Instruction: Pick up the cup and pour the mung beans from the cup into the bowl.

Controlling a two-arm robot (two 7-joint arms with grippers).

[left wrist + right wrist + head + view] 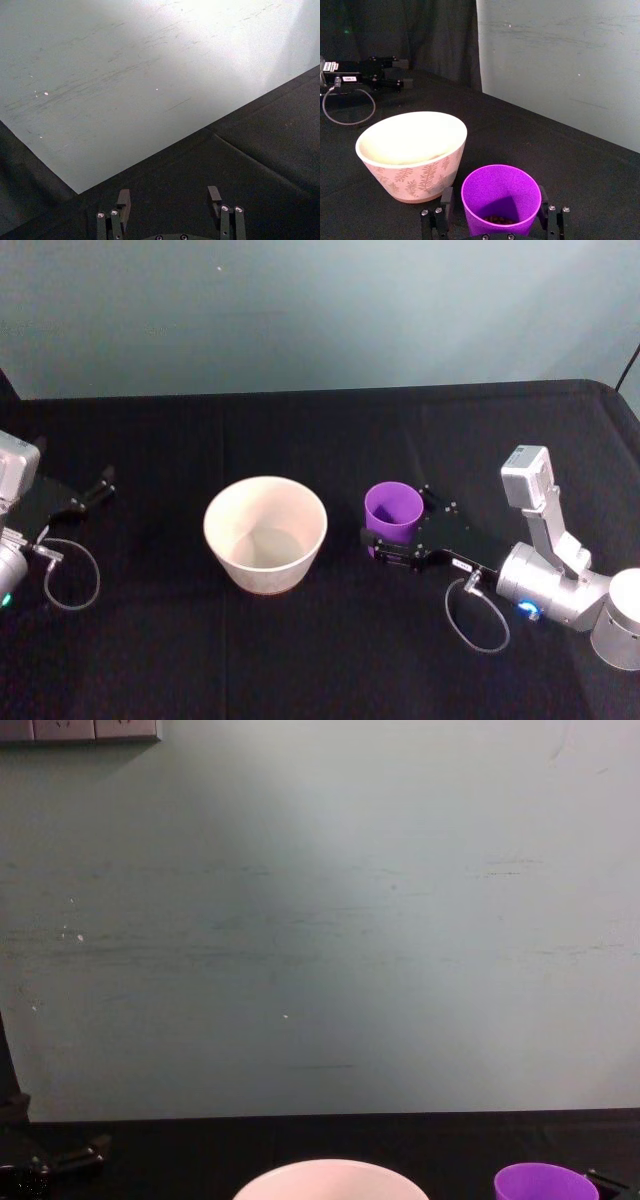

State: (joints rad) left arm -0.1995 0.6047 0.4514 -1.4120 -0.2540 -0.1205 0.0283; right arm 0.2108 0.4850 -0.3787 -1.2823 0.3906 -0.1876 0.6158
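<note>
Next, my right gripper grabs the cup's outer sides and holds it upright, since loose mung beans lie inside the open purple cup (393, 508).
The purple cup (393, 508) stands upright on the black table, to the right of the pale bowl (265, 532). My right gripper (396, 516) is open, with one finger on each side of the cup. In the right wrist view the cup (501, 196) sits between the fingers (447, 200), and mung beans (499, 219) lie at its bottom. The bowl (412, 150) there has a leaf pattern on its outside and stands just beyond the cup. My left gripper (93, 492) rests open at the table's far left, with nothing between its fingers (124, 199).
A black cloth covers the table (320, 660), and its far edge meets a grey-green wall (320, 310). Loose cables loop beside the left arm (70, 575) and the right arm (478, 612). The chest view shows the bowl's rim (330, 1178) and the cup's top (545, 1182).
</note>
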